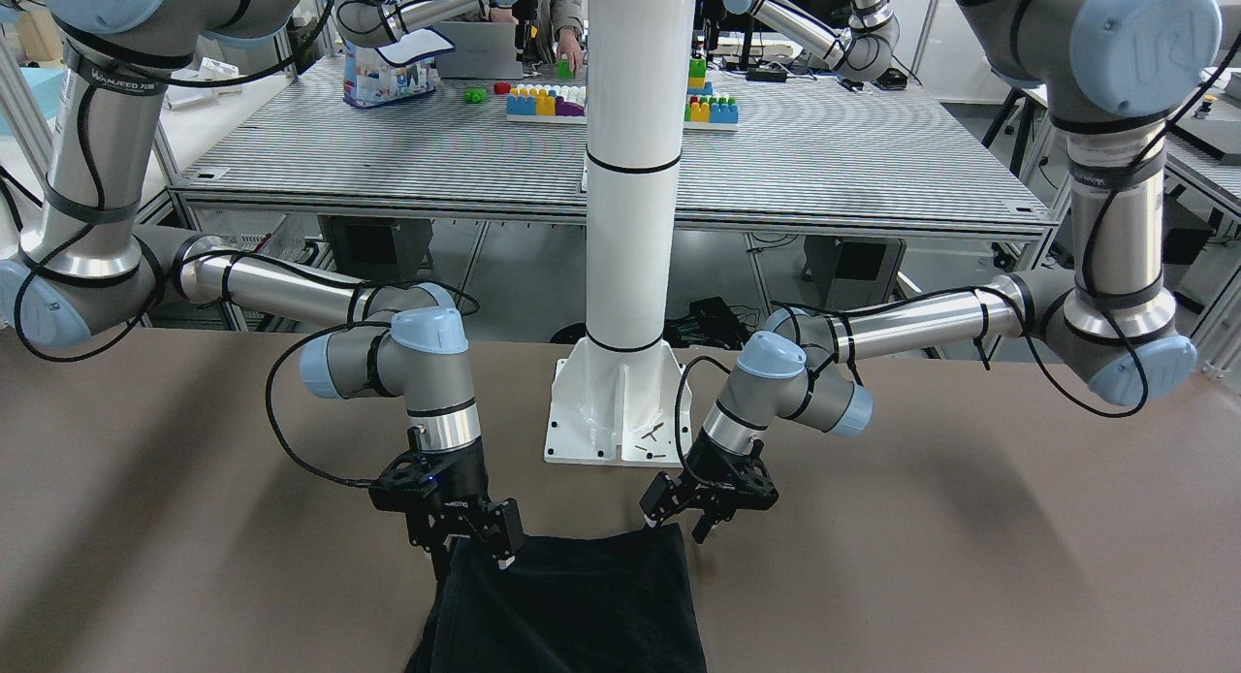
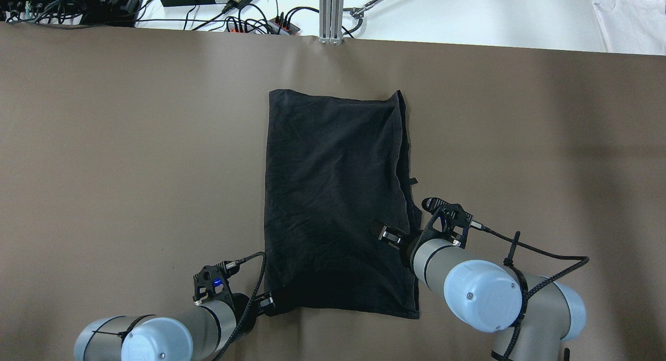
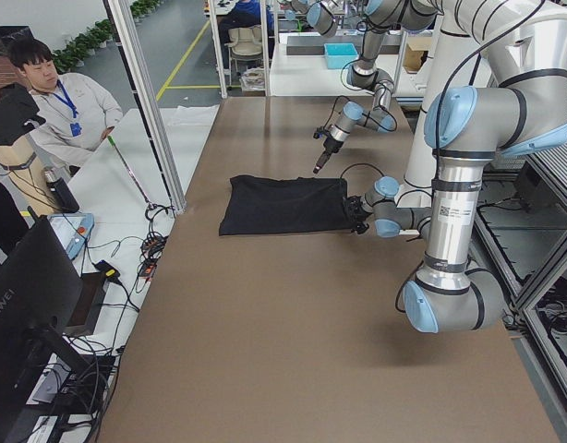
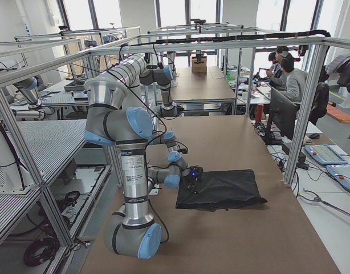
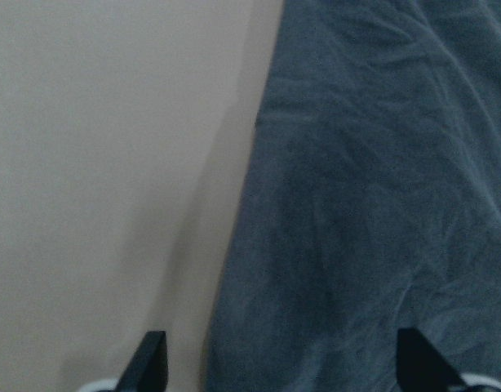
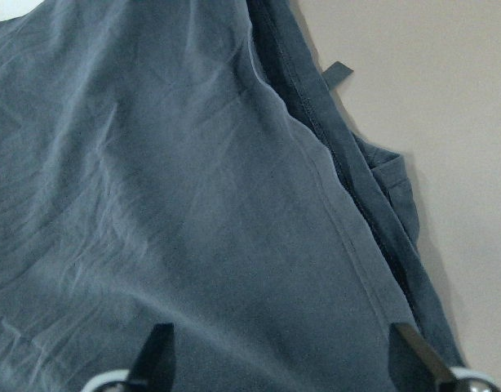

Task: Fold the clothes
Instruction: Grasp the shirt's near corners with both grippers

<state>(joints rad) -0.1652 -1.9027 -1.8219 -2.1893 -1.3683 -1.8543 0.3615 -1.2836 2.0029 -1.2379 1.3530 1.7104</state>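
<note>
To fold the fabric, my left gripper next needs to pinch its folded edge [image 1: 447,557], since the rest of the fabric [image 1: 582,615] lies flat and slack on the tabletop.
The clothes are one black fabric piece [image 2: 333,194] lying flat on the brown table [image 2: 104,142], folded into a tall rectangle with layered edges along its right side. It also shows in the front view [image 1: 572,605] and in both side views [image 3: 283,203] [image 4: 226,188]. My left gripper [image 2: 268,301] [image 1: 679,520] is open at the cloth's near left corner; in the left wrist view [image 5: 283,367] the cloth edge [image 5: 234,245] runs between its fingers. My right gripper [image 2: 398,239] [image 1: 475,555] is open just above the cloth's right edge, with the fabric [image 6: 152,204] filling the right wrist view.
The white pillar [image 1: 630,169] with its base plate [image 1: 616,411] stands between the arms at the near table edge. Cables and power strips [image 2: 208,2], an aluminium post [image 2: 331,12] and a white garment [image 2: 629,17] lie beyond the far edge. An operator [image 3: 62,101] sits there.
</note>
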